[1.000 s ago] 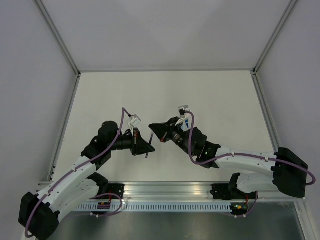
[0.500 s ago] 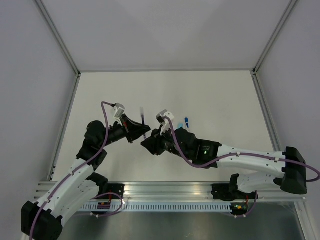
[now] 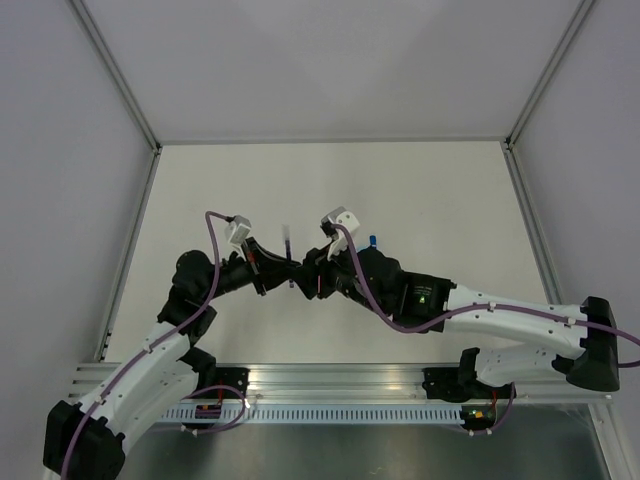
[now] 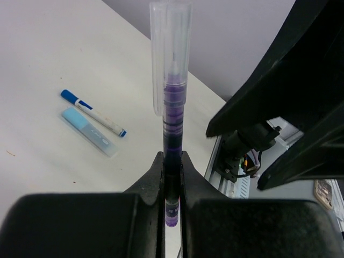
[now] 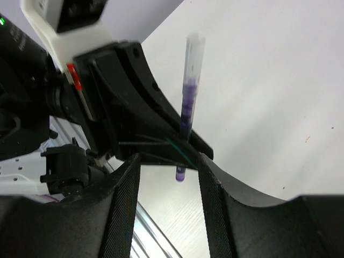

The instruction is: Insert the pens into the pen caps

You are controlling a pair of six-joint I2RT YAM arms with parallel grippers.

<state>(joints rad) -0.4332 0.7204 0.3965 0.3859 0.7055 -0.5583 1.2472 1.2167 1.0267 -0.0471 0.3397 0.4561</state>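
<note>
My right fingers stop short of the dark pen [image 3: 286, 248]. I will move my right gripper about 3 cm outward and about 2 cm down before I close on it.
My left gripper [image 4: 172, 159] is shut on a slim dark purple pen [image 4: 173, 115], which stands up from its fingers. A clear pen cap [image 4: 171, 51] sits over the pen's upper end. From above, the same pen [image 3: 286, 248] points toward the far side from the left gripper [image 3: 283, 268]. My right gripper [image 5: 167, 183] is open just in front of the left one, and the pen's lower tip [image 5: 180, 173] shows beyond its fingertips without touching them. A white pen with blue ends [image 4: 92, 113] and a pale blue and clear object [image 4: 87, 131] lie side by side on the table.
The white pen's blue end [image 3: 371, 240] shows just beyond the right arm's wrist. The right gripper's black body [image 4: 285, 80] fills the right side of the left wrist view. The aluminium rail [image 3: 340, 382] runs along the near edge.
The right jaws have opened and that gripper has moved left, close against the left one. The left gripper has moved the pen a little toward the far side.
</note>
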